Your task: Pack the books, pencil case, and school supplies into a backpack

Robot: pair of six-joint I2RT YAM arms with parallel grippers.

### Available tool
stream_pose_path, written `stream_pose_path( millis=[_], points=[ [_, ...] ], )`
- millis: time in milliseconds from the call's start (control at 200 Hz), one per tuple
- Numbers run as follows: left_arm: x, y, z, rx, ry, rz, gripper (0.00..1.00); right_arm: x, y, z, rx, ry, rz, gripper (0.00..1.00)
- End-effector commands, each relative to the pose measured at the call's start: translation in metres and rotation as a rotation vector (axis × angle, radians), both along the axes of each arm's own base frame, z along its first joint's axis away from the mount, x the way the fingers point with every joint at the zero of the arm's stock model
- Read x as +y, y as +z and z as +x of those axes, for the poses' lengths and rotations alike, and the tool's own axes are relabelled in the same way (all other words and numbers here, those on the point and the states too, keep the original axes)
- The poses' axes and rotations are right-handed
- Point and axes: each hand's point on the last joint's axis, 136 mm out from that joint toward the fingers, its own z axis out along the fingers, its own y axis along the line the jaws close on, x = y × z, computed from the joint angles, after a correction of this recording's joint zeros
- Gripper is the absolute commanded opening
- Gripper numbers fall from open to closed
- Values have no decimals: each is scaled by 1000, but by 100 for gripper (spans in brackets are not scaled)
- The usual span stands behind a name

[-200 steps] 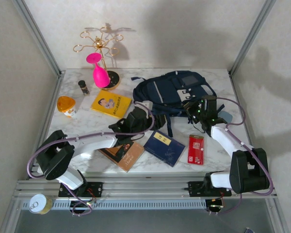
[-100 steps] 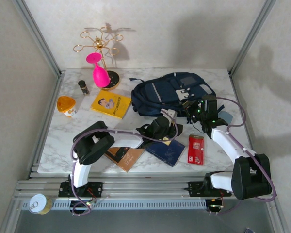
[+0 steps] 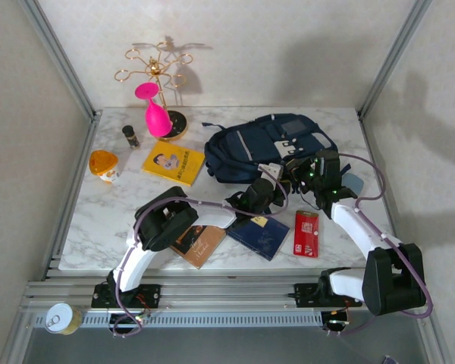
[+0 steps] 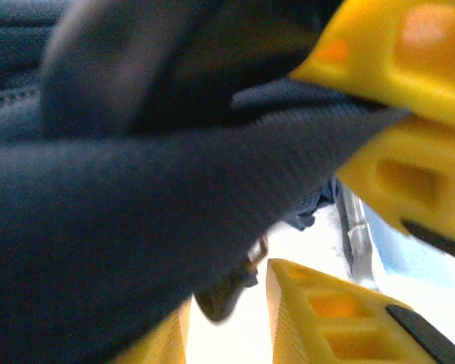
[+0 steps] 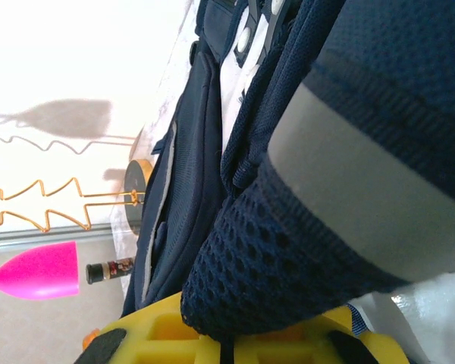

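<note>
My right gripper should keep holding the mesh strap and move about 7 cm outward first, until the backpack sits at a slant, and only then let go. The backpack's long side is still crosswise.
The navy backpack lies at the back middle of the table. My right gripper is at its right front edge, shut on a padded mesh strap of the backpack, and its fingers meet under the mesh. My left gripper is at the backpack's front edge beside it, open, with dark fabric draped over it and a zip pull dangling in the gap. The yellow book, brown book, navy book and red packet lie on the table. The grey-blue pencil case peeks from behind the right arm.
A gold wire stand with a pink glass, a small dark bottle and an orange cup stand at the back left. The frame posts rise at the table's back corners. A tin sits below the front rail.
My left arm has swung right, along the backpack's front edge, to next to the right gripper. The right gripper has kept its hold on the strap.
</note>
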Motion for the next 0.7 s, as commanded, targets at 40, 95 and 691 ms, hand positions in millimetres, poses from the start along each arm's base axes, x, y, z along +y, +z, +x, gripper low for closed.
stream_pose_path(
  millis=[40,95,691],
  points=[
    [-7,12,13,-42,18,-37,20,11,28,0,-94,41,34,0],
    [-7,12,13,-43,16,-35,15,11,27,0,-93,41,30,0],
    [41,15,-24,45,-59,-40,0,-19,44,22,-126,-1,-51,0]
  ],
)
